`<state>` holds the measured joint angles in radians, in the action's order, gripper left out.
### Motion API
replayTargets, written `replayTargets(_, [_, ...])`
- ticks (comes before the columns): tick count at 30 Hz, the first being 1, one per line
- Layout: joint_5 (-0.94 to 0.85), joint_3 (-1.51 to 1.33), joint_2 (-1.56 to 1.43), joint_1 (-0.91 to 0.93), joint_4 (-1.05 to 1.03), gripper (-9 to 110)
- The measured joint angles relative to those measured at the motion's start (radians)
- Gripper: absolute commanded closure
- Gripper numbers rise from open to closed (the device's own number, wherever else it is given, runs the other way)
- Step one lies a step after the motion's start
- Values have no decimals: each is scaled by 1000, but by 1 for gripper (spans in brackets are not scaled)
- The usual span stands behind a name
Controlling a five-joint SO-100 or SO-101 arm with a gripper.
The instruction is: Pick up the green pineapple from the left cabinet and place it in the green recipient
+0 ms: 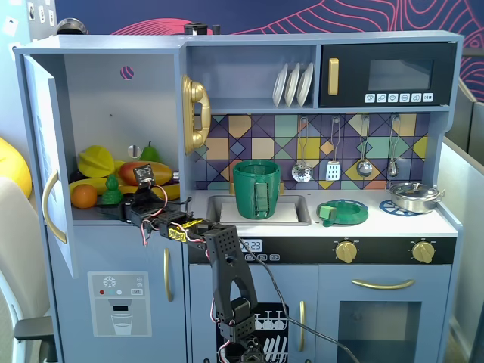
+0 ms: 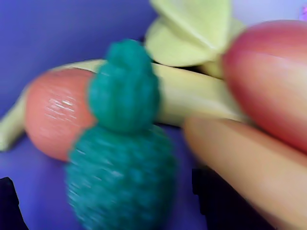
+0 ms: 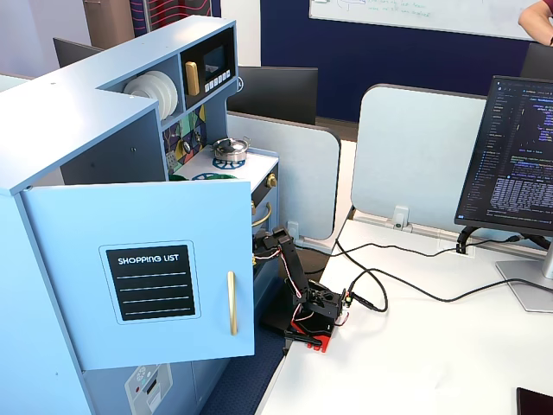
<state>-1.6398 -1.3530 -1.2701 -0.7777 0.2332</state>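
Note:
My gripper takes hold of the green pineapple by its rounded body point(image 1: 112, 197) next, to put it in the green recipient point(image 1: 257, 189).
The green pineapple point(image 1: 112, 190) stands upright at the front of the open left cabinet point(image 1: 98, 98), among other toy fruit. In the wrist view the pineapple point(image 2: 120, 177) fills the middle, blurred, tuft up. My gripper point(image 1: 119, 206) reaches into the cabinet right in front of it. Its dark fingertips point(image 2: 9, 203) show at the bottom corners of the wrist view, one on each side of the pineapple with gaps, so the gripper point(image 2: 112, 211) is open. The green recipient point(image 1: 257, 189) stands in the sink. In the side fixed view the cabinet door point(image 3: 138, 268) hides the gripper.
An orange point(image 1: 85, 196), banana point(image 1: 170, 192), red-orange fruit point(image 1: 130, 172), star fruit point(image 1: 96, 161) and pear point(image 1: 150, 153) crowd the shelf around the pineapple. A flat green dish point(image 1: 342, 212) and a pot point(image 1: 414, 195) sit on the counter. The arm's base point(image 3: 315, 311) stands on the white desk.

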Motion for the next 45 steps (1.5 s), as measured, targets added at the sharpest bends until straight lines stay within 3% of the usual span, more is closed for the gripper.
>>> replayTargets(12, [-12, 150, 118, -11, 8, 64])
replayTargets(14, [-25, 175, 135, -12, 8, 71])
replayTargets(17, [-51, 204, 160, -12, 9, 99])
replayTargets(18, [-69, 207, 161, -14, 9, 102])
replayTargets(29, [-215, 167, 115, -25, -5, 102])
replayTargets(35, [-319, -61, -121, -18, -6, 102])
replayTargets(45, [-356, -545, -850, -58, -55, 102])
